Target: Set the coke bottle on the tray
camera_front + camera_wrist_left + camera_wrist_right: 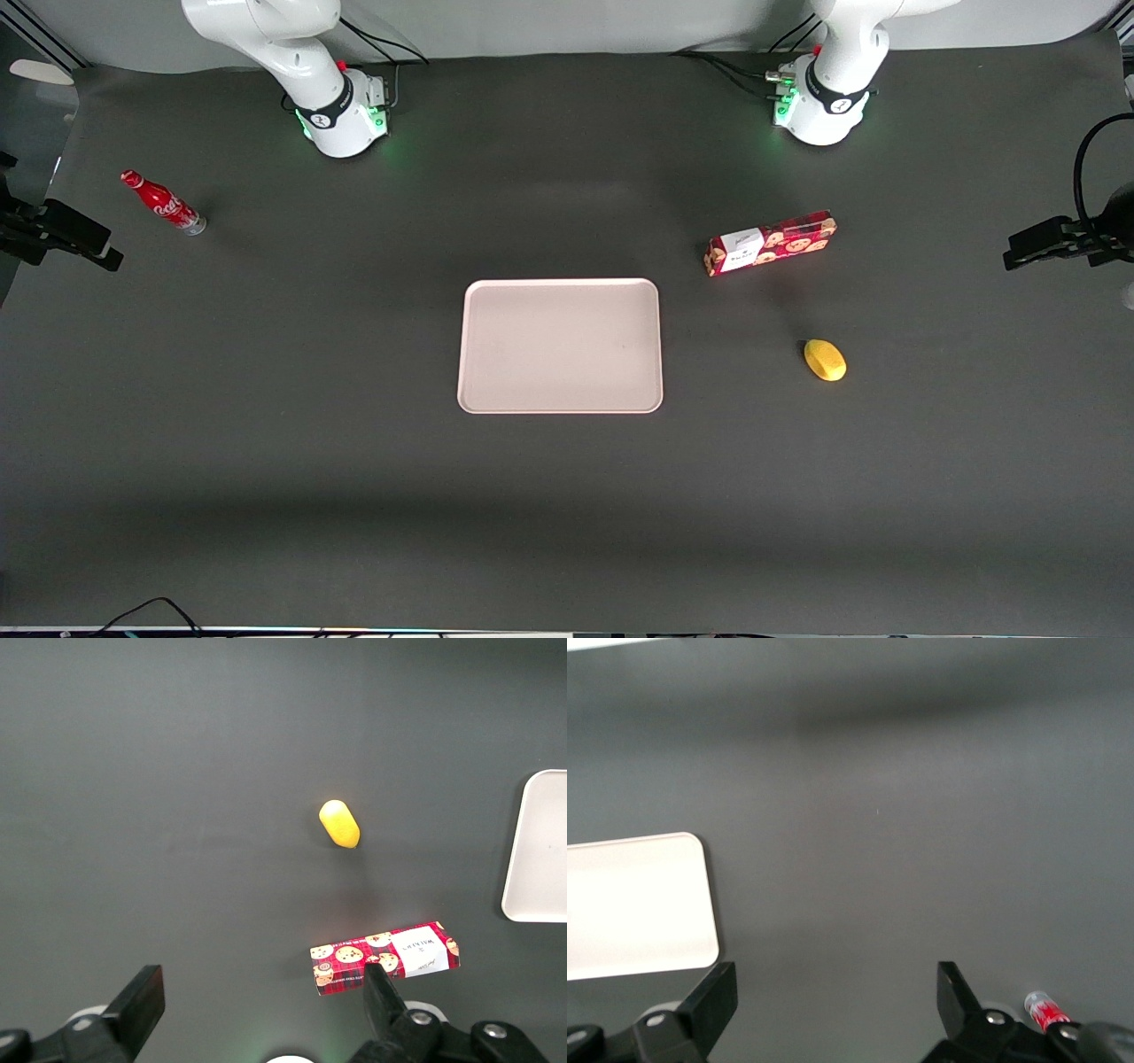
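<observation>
To place the coke bottle on the tray (560,346), my right gripper next needs to grip the bottle by its red cap (131,177).
The coke bottle (164,204), small, red and with a silvery base, lies on the dark table at the working arm's end; the wrist view shows only its base end (1044,1011) next to the gripper's body. My right gripper (66,237) hangs beside it, slightly nearer to the front camera and apart from it. In the wrist view the gripper (833,992) stands open with only bare table between its fingers. The pale pinkish tray (560,346) lies flat mid-table with nothing on it, and one rounded end of the tray (638,904) shows in the wrist view.
A red cookie box (771,242) lies toward the parked arm's end of the table. A yellow oval object (825,360) sits nearer to the front camera than the box. Both arm bases stand at the table's back edge.
</observation>
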`<state>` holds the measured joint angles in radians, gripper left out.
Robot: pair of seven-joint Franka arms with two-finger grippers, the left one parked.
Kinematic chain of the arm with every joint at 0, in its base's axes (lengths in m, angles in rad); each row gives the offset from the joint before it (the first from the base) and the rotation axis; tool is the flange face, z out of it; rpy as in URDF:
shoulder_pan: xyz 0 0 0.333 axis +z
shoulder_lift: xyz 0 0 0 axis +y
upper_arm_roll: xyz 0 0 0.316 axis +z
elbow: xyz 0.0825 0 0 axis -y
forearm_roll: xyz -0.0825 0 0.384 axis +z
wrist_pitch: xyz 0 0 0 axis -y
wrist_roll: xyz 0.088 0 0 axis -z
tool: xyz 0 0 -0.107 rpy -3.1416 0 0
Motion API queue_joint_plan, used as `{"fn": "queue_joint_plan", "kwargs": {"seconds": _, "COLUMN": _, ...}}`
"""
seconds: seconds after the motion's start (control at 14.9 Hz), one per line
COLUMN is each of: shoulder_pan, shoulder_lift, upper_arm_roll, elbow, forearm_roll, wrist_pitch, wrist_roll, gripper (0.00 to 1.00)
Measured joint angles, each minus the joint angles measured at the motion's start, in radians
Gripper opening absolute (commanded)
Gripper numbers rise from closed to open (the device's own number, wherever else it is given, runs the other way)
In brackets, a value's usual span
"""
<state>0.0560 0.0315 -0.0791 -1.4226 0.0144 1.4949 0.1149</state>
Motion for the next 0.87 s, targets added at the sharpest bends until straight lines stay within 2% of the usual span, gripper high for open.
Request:
{"fn": "queue_joint_plan", "kwargs": {"seconds": 0.27, "shoulder_pan": -0.034, "shoulder_lift": -0.01, "upper_arm_roll": -0.008, "elbow": -0.008, "forearm_roll": -0.028, "wrist_pitch": -0.088, "wrist_roll": -0.066, "gripper": 1.0}}
{"fn": "queue_joint_plan", "kwargs": {"seconds": 0.47, "shoulder_pan": -0.079, "shoulder_lift": -0.054, "upper_arm_roll": -0.051, "elbow": -0.106, "forearm_roll": -0.119, "wrist_pitch": -0.1, "wrist_roll": -0.216, "gripper": 1.0}}
{"fn": "queue_joint_plan", "kwargs": {"seconds": 0.67, "shoulder_pan": -0.08, "shoulder_lift": -0.139, "upper_arm_roll": -0.188, "elbow": -0.286, "forearm_roll": -0.173, "wrist_pitch": -0.036, "wrist_roll": -0.368, "gripper": 1.0}}
{"fn": "queue_joint_plan", "kwargs": {"seconds": 0.87, "shoulder_pan": -0.084, "shoulder_lift": -0.238, "upper_arm_roll": -0.373, "elbow": -0.546, "forearm_roll": -0.227, "wrist_pitch": 0.161, "wrist_roll": -0.54, "gripper": 1.0}}
